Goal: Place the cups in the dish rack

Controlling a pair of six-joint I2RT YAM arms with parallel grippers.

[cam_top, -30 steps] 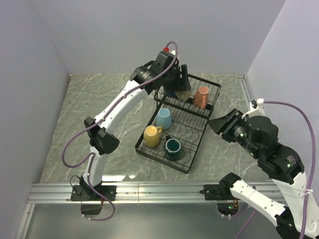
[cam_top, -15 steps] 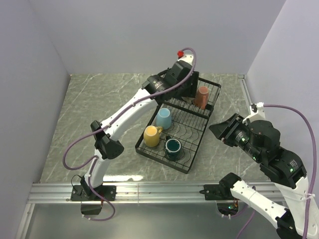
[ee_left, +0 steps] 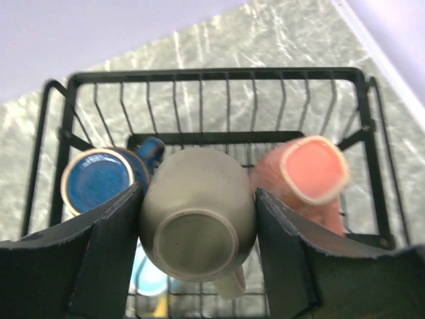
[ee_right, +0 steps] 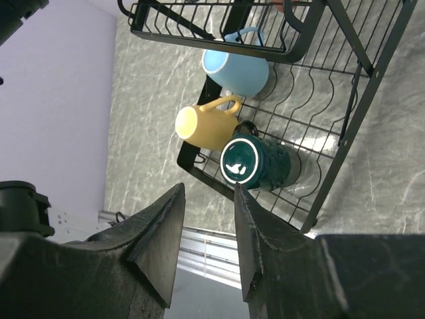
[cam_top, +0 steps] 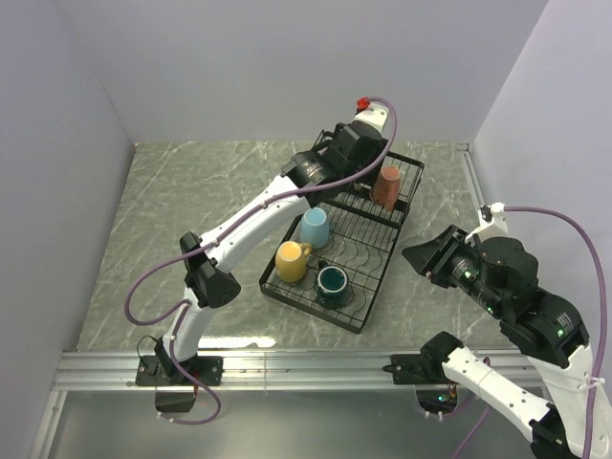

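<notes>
My left gripper should keep holding the beige-grey mug point(ee_left: 198, 219), now above neighbouring mugs, as the mug would fall onto the basket wires if I opened now. I should lower it about 7 cm and move it about 2 cm outward first, then let go.
The black wire dish rack point(cam_top: 394, 251) stands mid-table. My left gripper point(ee_left: 197, 219) is shut on the beige-grey mug point(ee_left: 198, 219), held base-up over the raised basket point(ee_left: 219, 76), between the navy mug point(ee_left: 99, 179) and the salmon pink mug point(ee_left: 307, 176). In the top view my left gripper point(cam_top: 359, 164) hides the beige and navy mugs; the pink mug point(cam_top: 386, 185) shows. On the lower tray lie the light blue mug point(cam_top: 314, 227), the yellow mug point(cam_top: 291, 261) and the teal mug point(cam_top: 332, 283); they also show in the right wrist view: blue point(ee_right: 236, 68), yellow point(ee_right: 204, 125), teal point(ee_right: 255, 163). My right gripper point(cam_top: 427, 255) is open and empty, right of the rack.
Grey walls close the marble table point(cam_top: 182, 220) on three sides. A metal rail point(cam_top: 306, 368) runs along the near edge by the arm bases.
My left arm has swung right and slightly toward the front over the raised basket, turning the beige-grey mug. My right gripper has drifted slightly down and toward me.
</notes>
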